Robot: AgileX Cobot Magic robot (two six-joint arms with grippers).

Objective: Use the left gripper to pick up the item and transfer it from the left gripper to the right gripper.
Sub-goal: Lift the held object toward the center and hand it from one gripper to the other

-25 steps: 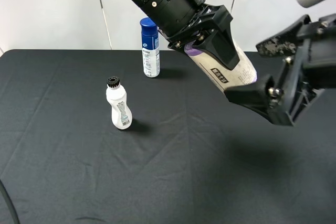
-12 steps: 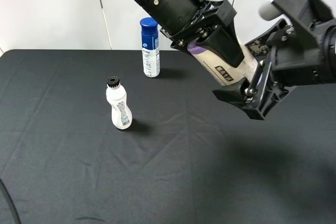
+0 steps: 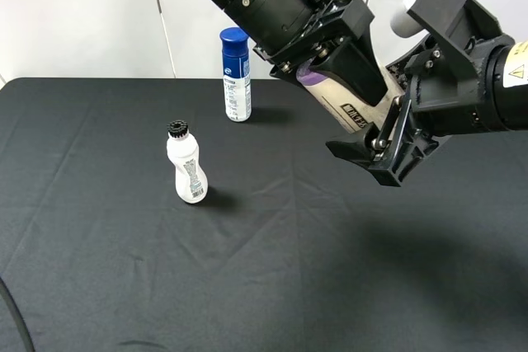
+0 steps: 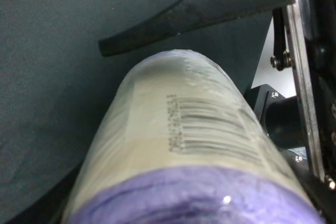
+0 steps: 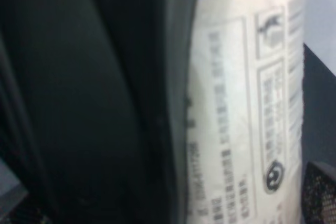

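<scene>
I should next use my right gripper to grab the wrapped roll by its lower end with the black label (image 3: 360, 118). My right gripper should take over from my left gripper.
The item (image 3: 345, 105), a cream-wrapped roll with lilac ends and a black label, hangs tilted high over the right half of the table. My left gripper (image 3: 361, 88) is shut on its upper part, and its black fingers (image 3: 353, 59) cover much of it. The left wrist view shows the item (image 4: 184, 140) close up, with its barcode and a purple end. My right gripper (image 3: 392, 113) stands open, with its fingers (image 3: 363, 157) straddling the item's lower end; the lower finger is clear of the roll. In the right wrist view the printed wrap of the item (image 5: 247, 103) fills the frame beside a dark finger.
A white waisted bottle with a black cap (image 3: 187, 172) stands left of centre on the black cloth table (image 3: 124, 269). A tall blue-capped bottle (image 3: 236, 74) stands at the back edge, near the white wall.
My right gripper has swung left and down, from beside the item to straddling its lower end. The left gripper and the item have barely shifted.
</scene>
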